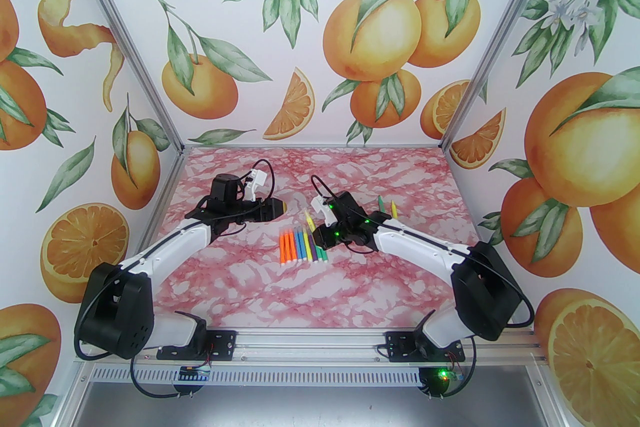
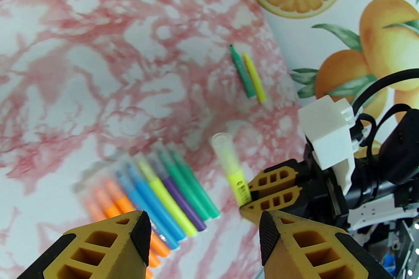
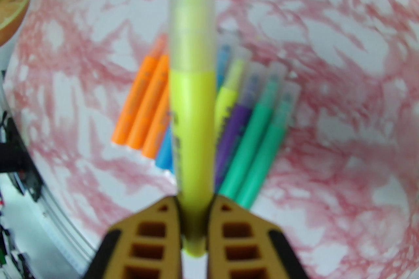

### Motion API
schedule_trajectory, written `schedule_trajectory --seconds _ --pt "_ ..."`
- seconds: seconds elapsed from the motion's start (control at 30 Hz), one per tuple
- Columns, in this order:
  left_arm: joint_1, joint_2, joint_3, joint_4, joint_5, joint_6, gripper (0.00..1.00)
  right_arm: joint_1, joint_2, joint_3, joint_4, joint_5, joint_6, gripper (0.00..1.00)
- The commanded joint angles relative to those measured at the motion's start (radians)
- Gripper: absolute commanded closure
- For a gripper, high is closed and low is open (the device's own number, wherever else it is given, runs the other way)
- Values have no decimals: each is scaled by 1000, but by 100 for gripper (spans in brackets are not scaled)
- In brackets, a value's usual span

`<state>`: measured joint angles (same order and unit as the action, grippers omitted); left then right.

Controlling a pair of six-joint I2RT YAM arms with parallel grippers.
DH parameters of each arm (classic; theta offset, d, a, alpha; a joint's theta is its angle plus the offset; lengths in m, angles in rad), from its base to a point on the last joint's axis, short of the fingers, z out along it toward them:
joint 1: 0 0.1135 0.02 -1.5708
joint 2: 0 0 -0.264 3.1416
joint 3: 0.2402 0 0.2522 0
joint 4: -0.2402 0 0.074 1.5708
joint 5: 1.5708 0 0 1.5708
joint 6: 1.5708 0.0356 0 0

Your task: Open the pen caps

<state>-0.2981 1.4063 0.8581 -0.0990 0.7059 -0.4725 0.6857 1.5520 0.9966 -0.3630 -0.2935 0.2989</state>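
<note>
The robot's right gripper is holding the body of the yellow pen. The left gripper will pull the pen open, so next it will grab the pen by its translucent cap [image 3: 191, 12].
My right gripper [image 3: 194, 202] is shut on the lower end of a yellow pen [image 3: 193, 127], which it holds off the table. The pen's translucent cap [image 3: 191, 12] is on and points away from the fingers. In the left wrist view the same pen [image 2: 230, 169] sticks out of the right gripper [image 2: 246, 200], cap [image 2: 222, 145] uppermost. My left gripper [image 2: 204, 235] is open and holds nothing, a short way to the left of that pen. A row of capped pens [image 1: 302, 246] in orange, blue, yellow, purple and green lies on the table below.
A green pen [image 2: 243, 73] and a yellow pen [image 2: 255, 78] lie side by side, bare tips showing, toward the back right of the pink marble table [image 1: 240, 285]. Printed walls close the back and both sides.
</note>
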Motion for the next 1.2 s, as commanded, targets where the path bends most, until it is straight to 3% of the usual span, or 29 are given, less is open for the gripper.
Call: schedule_trajectory --seconds 0.0,0.57,1.17 --pt "-13 14 17 61 30 -29 42 -1 14 32 76 -64 12 100" --pt "-85 107 40 181 47 -124 48 12 3 37 104 -118 -10 100" --pt "-102 141 52 235 61 -170 66 12 -7 22 121 -136 -21 100"
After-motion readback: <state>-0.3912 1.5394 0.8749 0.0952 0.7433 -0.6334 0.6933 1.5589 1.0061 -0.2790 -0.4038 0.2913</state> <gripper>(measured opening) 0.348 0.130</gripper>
